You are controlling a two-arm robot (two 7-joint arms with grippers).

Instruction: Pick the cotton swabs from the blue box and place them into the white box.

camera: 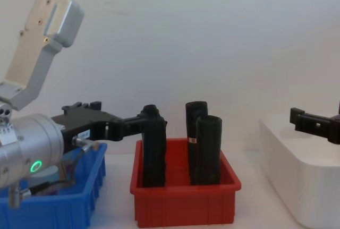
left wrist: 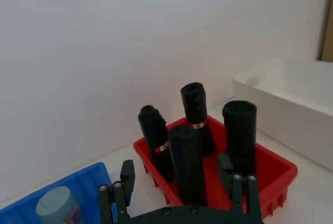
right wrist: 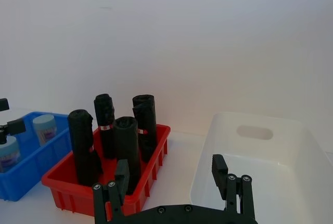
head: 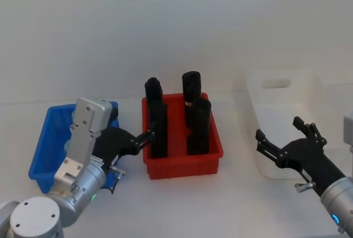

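The nearer jar should be grabbed next by its pale teal lid with my left gripper, to move the cotton swabs to the white box [camera: 303,168].
The blue box [head: 44,141] sits at the table's left. In the right wrist view it holds two cotton swab jars [right wrist: 44,128] with pale teal lids. One such jar [left wrist: 56,206] shows in the left wrist view. My left gripper [head: 134,133] hangs over the blue box's right end, open with nothing held, its fingertips [camera: 144,118] close to a black cylinder in the red bin. The white box [head: 287,122] stands at the right. My right gripper [head: 278,128] hovers open over its front left corner.
A red bin [head: 185,160] with several tall black cylinders [head: 197,127] stands between the blue and white boxes. A plain white wall rises behind the table. Bare table lies in front of the bins.
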